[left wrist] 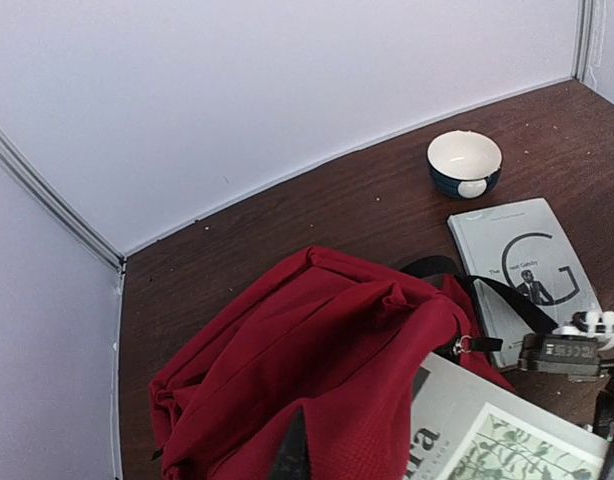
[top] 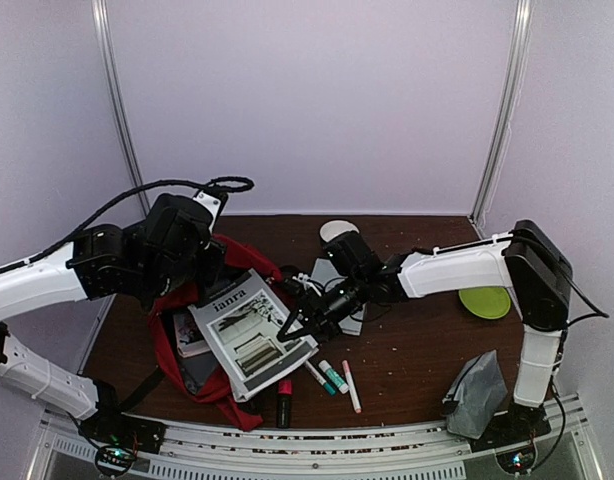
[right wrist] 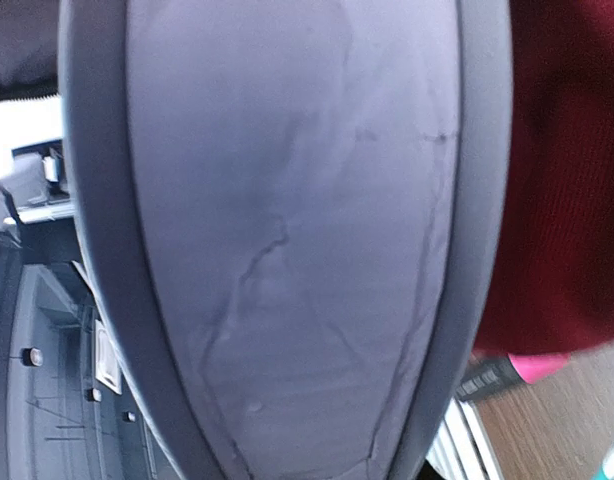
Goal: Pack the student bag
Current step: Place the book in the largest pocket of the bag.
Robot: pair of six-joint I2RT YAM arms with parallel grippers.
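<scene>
My right gripper should move the grey magazine about 8 cm to the left and about 4 cm down into the bag next before releasing it, since the magazine's held edge juts out past the bag's red side.
The student bag (top: 249, 258) is a soft red backpack lying at the table's left. My left gripper (top: 205, 275) is shut on a fold of its red fabric (left wrist: 317, 340); one dark fingertip (left wrist: 290, 452) shows among the cloth. A grey magazine (top: 249, 330) with a black title lies slanted over the bag's mouth. My right gripper (top: 293, 325) is at its right edge and closed on it. In the right wrist view the bent grey magazine (right wrist: 287, 250) fills the frame and hides the fingers. A second book (top: 190, 335) lies inside the bag.
A grey book (left wrist: 522, 270) and a white bowl (left wrist: 464, 163) sit to the right of the bag. Markers (top: 332, 377) and a red-capped pen (top: 284, 403) lie near the front edge. A green plate (top: 485, 302) and a grey pouch (top: 477, 393) are at the right.
</scene>
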